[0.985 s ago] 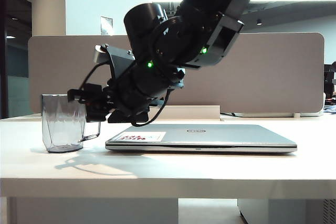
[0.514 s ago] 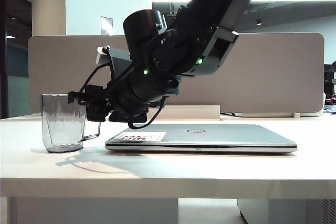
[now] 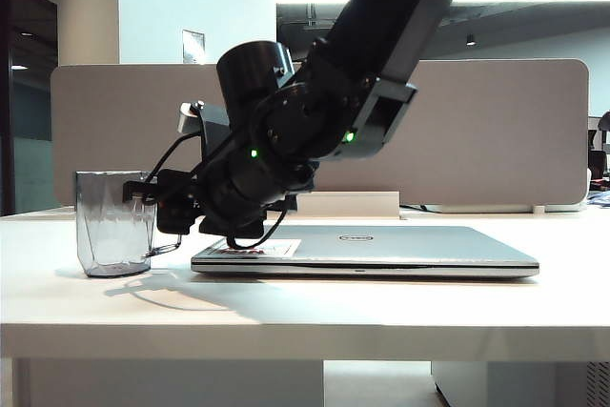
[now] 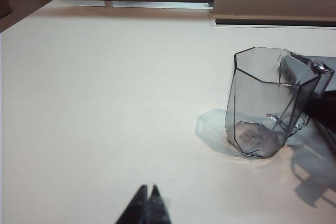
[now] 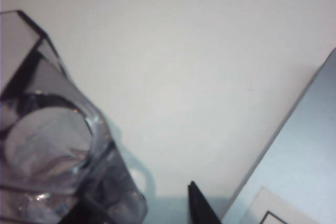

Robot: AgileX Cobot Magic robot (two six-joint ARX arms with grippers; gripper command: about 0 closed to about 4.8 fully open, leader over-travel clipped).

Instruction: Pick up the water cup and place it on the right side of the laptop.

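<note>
The right gripper grips the water cup by its handle (image 3: pixel 168 247) next to set the cup down beside the laptop (image 3: pixel 381 245).
The water cup (image 3: pixel 112 221), smoky and transparent, stands upright on the table left of the laptop (image 3: pixel 381 245), its handle toward the laptop. My right gripper (image 3: pixel 143 199) has reached across to the cup's handle side and is open. In the right wrist view one finger (image 5: pixel 198 205) lies on the laptop side, and the other shows dark through the water cup (image 5: pixel 47 145); the right gripper (image 5: pixel 139 198) spans the handle without closing on it. The laptop (image 5: pixel 310 156) lies shut, sticker on its lid. My left gripper (image 4: pixel 148 188) hovers shut and empty over bare table, short of the water cup (image 4: pixel 265 103).
The white table (image 3: pixel 305 302) has its front edge near the camera. A grey partition panel (image 3: pixel 496 131) stands along the back, with a low white rail (image 3: pixel 353 204) at its foot behind the laptop.
My right arm has sunk and pushed left, bringing its gripper down beside the cup's rim and handle. The cup, laptop and left gripper have not moved.
</note>
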